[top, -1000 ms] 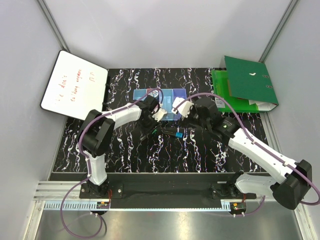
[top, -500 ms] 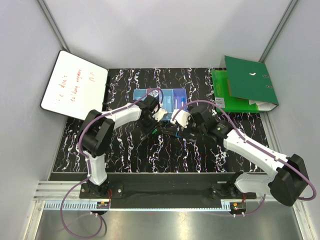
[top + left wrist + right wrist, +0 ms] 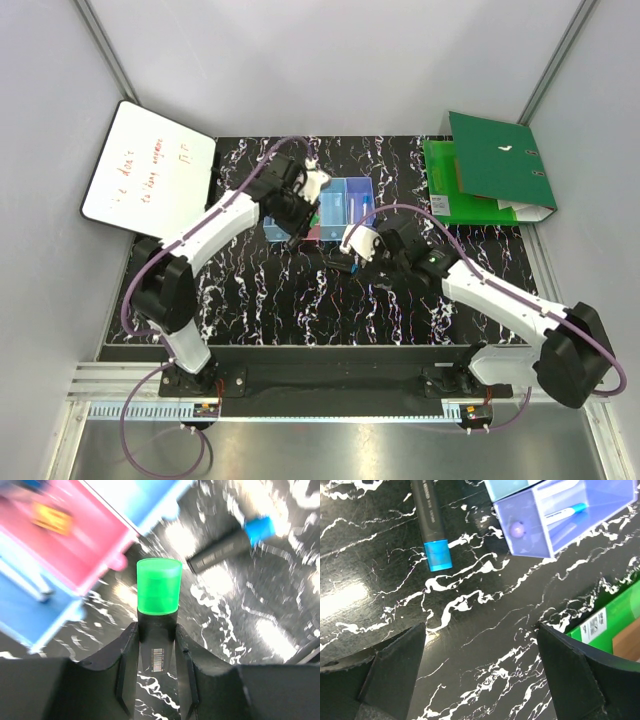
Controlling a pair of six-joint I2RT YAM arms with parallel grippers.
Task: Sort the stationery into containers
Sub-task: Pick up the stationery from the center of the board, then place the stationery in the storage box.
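Note:
My right gripper will pick up the black marker by its blue cap [image 3: 353, 268] [image 3: 438, 555], so that the marker's black body stays free to go into a bin.
My left gripper [image 3: 292, 222] is shut on a black marker with a green cap [image 3: 159, 587] and holds it above the near left end of the row of bins [image 3: 345, 204]. In the left wrist view the gripper [image 3: 157, 630] has the pink bin [image 3: 70, 530] and a blue bin [image 3: 25, 615] just beyond it, blurred. A black marker with a blue cap [image 3: 432, 525] lies on the table; it also shows in the left wrist view [image 3: 227, 544]. My right gripper [image 3: 480, 650] is open and empty just near of that marker, in front of the bins [image 3: 352, 256]. The purple bin [image 3: 600, 500] holds a white marker with a blue cap [image 3: 561, 514].
The white whiteboard [image 3: 150, 170] lies at the back left. The green binder [image 3: 495, 165] lies at the back right, and its edge shows in the right wrist view [image 3: 615, 622]. The table is black marbled [image 3: 300, 310].
My left gripper has lifted the green-capped marker off the table and carried it back over the bins' left end. My right gripper has moved down and slightly nearer, by the blue-capped marker.

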